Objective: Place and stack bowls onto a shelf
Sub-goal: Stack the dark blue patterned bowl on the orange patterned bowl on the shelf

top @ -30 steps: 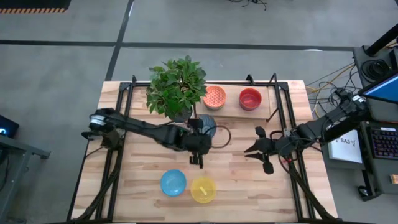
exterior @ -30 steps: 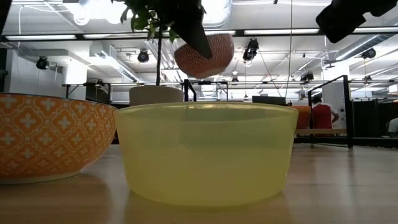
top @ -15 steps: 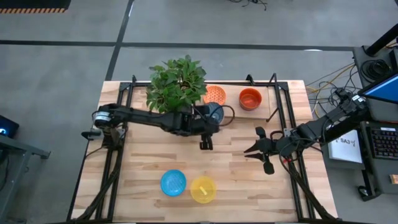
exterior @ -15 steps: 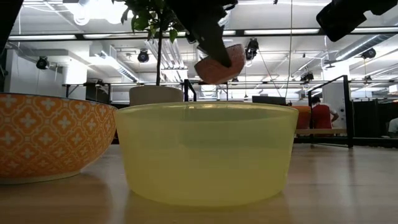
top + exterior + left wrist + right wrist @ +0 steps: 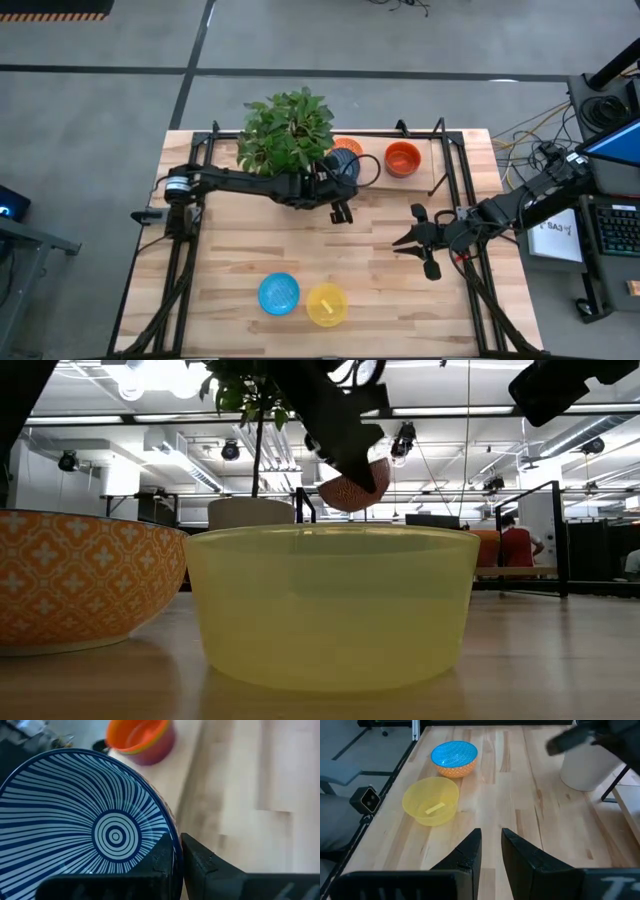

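My left gripper holds the striped bowl (image 5: 341,163) tilted beside the orange patterned bowl (image 5: 346,147). It needs to move the striped bowl about 6 cm across, over the orange patterned bowl, before letting go.
My left gripper (image 5: 338,185) is shut on a bowl with blue-white stripes inside (image 5: 100,830) and a reddish pattern outside (image 5: 352,490). It holds the bowl in the air at the shelf's (image 5: 430,162) near edge, beside the plant. Partly hidden behind it, an orange patterned bowl (image 5: 346,147) sits on the plank. An orange-red bowl (image 5: 403,158) also stands there, darker red on the outside (image 5: 142,737). A bowl with a blue inside and orange patterned outside (image 5: 279,293) and a yellow bowl (image 5: 326,304) rest on the tabletop near the front. My right gripper (image 5: 405,230) hovers open over the table's right part. My left gripper pinches the striped bowl's rim (image 5: 169,826), with one finger (image 5: 161,857) inside the bowl and the other (image 5: 202,862) outside. The bowl is lifted clear of table and shelf. In the low view it sits tilted below the dark fingers (image 5: 340,420).
A leafy plant (image 5: 287,135) in a white pot (image 5: 585,767) stands at the shelf's left end, close to my left arm. Thin black posts (image 5: 441,130) frame the shelf. The yellow bowl (image 5: 330,600) fills the low view's foreground. Bare wood lies between the front bowls and the shelf.
My left gripper has carried the striped bowl from the table's middle toward the far edge, up to the shelf beside the plant. In the low view the bowl has receded, dropped lower and tipped. My right arm has kept still.
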Robot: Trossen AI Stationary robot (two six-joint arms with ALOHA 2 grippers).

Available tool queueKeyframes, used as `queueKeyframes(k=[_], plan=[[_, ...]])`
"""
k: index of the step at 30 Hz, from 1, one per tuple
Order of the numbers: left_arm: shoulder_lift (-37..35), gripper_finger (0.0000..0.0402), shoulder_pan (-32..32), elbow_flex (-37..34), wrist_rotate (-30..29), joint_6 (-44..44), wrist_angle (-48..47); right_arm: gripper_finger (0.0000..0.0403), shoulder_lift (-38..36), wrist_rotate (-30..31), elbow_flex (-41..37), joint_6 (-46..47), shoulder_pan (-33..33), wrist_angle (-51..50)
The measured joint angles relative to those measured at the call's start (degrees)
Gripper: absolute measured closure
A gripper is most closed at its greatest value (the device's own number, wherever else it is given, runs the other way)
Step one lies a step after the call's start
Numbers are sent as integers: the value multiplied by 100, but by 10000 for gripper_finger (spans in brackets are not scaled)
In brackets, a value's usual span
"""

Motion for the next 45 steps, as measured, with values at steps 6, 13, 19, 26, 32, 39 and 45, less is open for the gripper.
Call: queueKeyframes(k=[6, 13, 19, 26, 32, 39, 45], plan=[[182, 395, 190, 0, -38, 23, 175, 339, 0, 0, 0, -2, 0, -15], [205, 394, 374, 0, -37, 13, 291, 339, 0, 2, -2, 0, 0, -18], [207, 394, 418, 0, -25, 26, 464, 339, 0, 4, -13, -8, 0, -24], [229, 393, 483, 0, -42, 3, 678, 339, 0, 11, -13, -22, 0, -24], [229, 393, 573, 0, -36, -16, 767, 339, 0, 11, -13, -22, 0, -24], [229, 393, 601, 0, -39, -20, 747, 339, 0, 9, -15, -21, 0, -24], [229, 392, 610, -2, -29, -194, 713, 339, 0, 9, -15, -22, 0, -24]])
